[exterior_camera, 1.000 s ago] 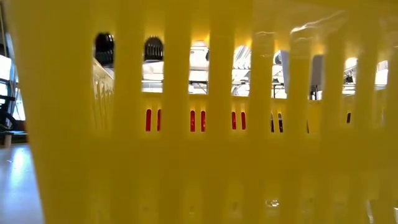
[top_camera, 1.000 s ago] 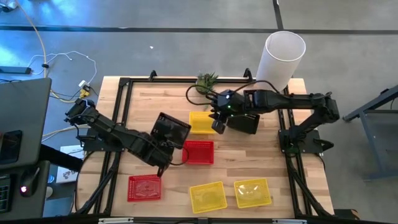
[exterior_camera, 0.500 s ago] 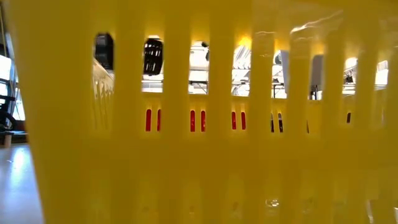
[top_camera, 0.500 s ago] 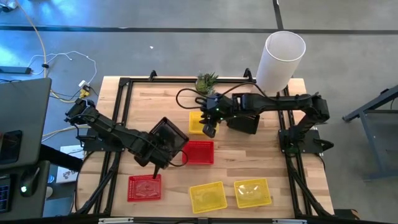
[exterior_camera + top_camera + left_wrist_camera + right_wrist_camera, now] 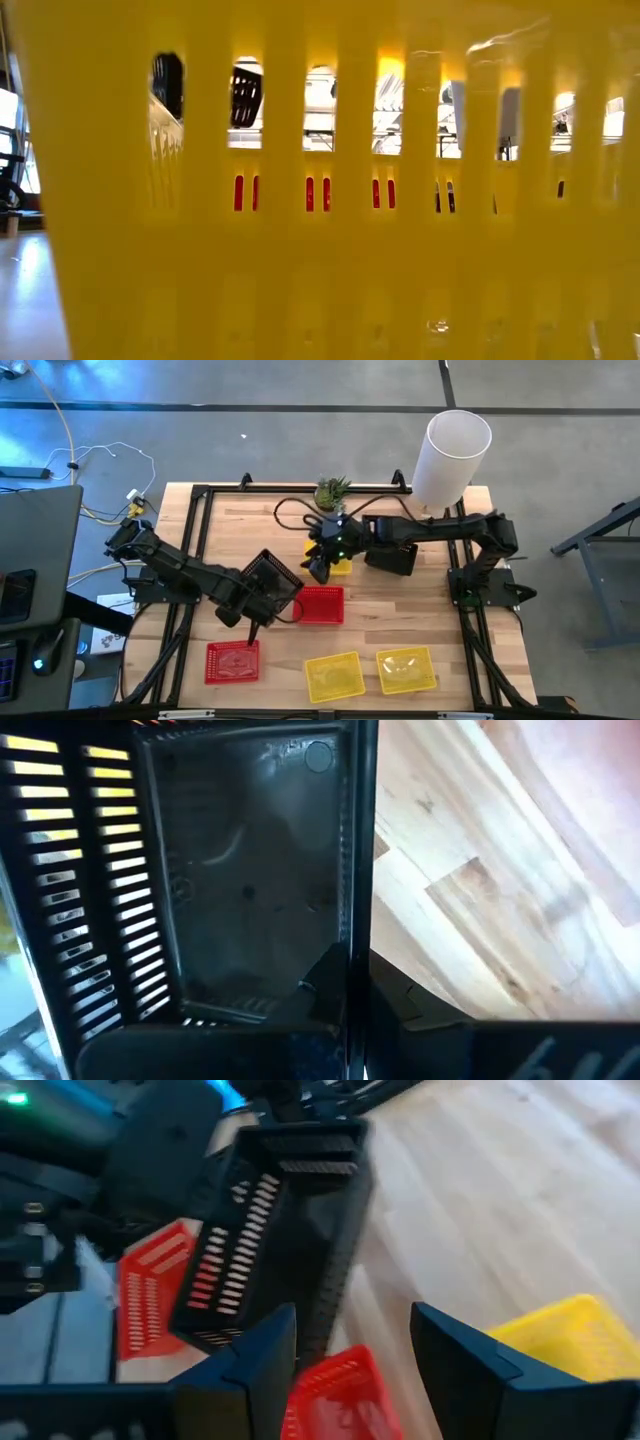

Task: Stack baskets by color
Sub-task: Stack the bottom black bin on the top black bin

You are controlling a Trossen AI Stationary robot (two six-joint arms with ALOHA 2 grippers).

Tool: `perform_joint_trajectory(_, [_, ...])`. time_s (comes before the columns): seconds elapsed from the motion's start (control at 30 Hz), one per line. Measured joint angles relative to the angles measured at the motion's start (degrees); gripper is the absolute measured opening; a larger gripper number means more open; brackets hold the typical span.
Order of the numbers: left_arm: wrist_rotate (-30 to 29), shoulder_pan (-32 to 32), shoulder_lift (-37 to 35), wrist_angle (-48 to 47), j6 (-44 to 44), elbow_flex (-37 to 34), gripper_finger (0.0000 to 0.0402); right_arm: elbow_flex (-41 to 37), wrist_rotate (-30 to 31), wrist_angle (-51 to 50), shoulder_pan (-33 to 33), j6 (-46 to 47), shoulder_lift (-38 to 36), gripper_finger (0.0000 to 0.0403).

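The robot's right gripper next needs to grab the tilted black basket by its long side (image 5: 345, 1250), so it can be stacked with the other black basket.
My left gripper (image 5: 255, 600) is shut on a black basket (image 5: 272, 578), held tilted above the table's middle left; the low view shows it through slots as the black basket (image 5: 245, 95). My right gripper (image 5: 320, 565) stands open over the left end of a yellow basket (image 5: 338, 560), touching nothing. Its wrist view looks past the open right gripper (image 5: 350, 1370) at the black basket (image 5: 290, 1230) and a red basket (image 5: 330, 1380). That red basket (image 5: 320, 605) lies flat mid-table. My left gripper pinches one side wall of the black basket at its rim (image 5: 352, 960), with one finger inside the basket and one outside. The fingers come from above, slanting down. The basket is lifted clear of the table and tipped, its open side toward the wrist camera.
A second red basket (image 5: 232, 660) lies near left; two yellow baskets (image 5: 333, 675) (image 5: 405, 668) lie by the near edge, one filling the low view. Another black basket (image 5: 395, 557) sits under the right arm. A white cylinder (image 5: 455, 455) and a plant (image 5: 332, 490) stand at the far edge.
My right gripper has gone toward the table's left edge and down, from the black basket on the right to the yellow basket's left end. My left gripper has rolled in place, and the black basket it holds has turned about and tipped steeper.
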Motion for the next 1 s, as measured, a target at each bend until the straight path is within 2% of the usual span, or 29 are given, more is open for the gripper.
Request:
perform_joint_trajectory(0.13, [2.0, 0.9, 0.0, 0.2, 1.4, 0.0, 0.0, 0.0, -0.8, 1.4, 1.1, -0.3, 1.8, 0.0185])
perform_joint_trajectory(0.57, [2.6, 2.6, 0.0, 2.5, 1.5, 0.0, 0.0, 0.0, 2.9, 1.3, 2.1, -2.4, 5.3, 0.0185])
perform_joint_trajectory(1.0, [2.3, 2.6, 0.0, 3.3, 1.5, 0.0, 0.0, 0.0, 2.6, 2.3, 2.1, -1.4, 6.5, 0.0185])
